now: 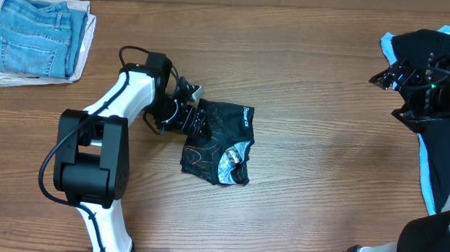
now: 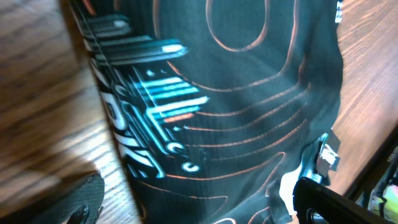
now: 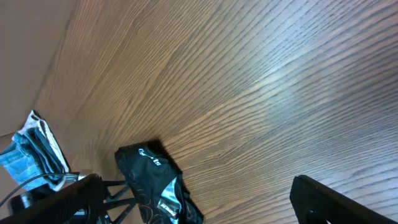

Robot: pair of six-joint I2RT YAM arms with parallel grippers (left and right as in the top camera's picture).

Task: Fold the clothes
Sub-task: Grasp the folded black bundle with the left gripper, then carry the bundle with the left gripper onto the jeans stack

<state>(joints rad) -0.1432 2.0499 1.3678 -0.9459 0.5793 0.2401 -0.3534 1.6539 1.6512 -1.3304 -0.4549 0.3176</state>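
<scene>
My left gripper should next grab the black shirt by its striped edge facing the jeans, and then lay the shirt on the folded jeans.
The clothes, a black garment (image 1: 218, 139) with thin orange lines, lie folded in a small bundle at the table's middle. My left gripper (image 1: 195, 119) is at the bundle's left edge, low over it. In the left wrist view the shirt (image 2: 249, 106) fills the middle, with bare wood on both sides, and the left gripper (image 2: 199, 211) stands open with one finger on either side of the cloth, holding nothing. My right gripper (image 1: 385, 76) hangs far to the right, well away from the shirt. In the right wrist view this gripper (image 3: 202, 202) is open and empty above bare wood, with the shirt (image 3: 155, 186) below left.
Folded light-blue jeans (image 1: 37, 33) lie on a white cloth at the back left corner, also seen as jeans (image 3: 28, 152) in the right wrist view. Another black and light-blue garment (image 1: 439, 156) lies along the right edge under the right arm.
</scene>
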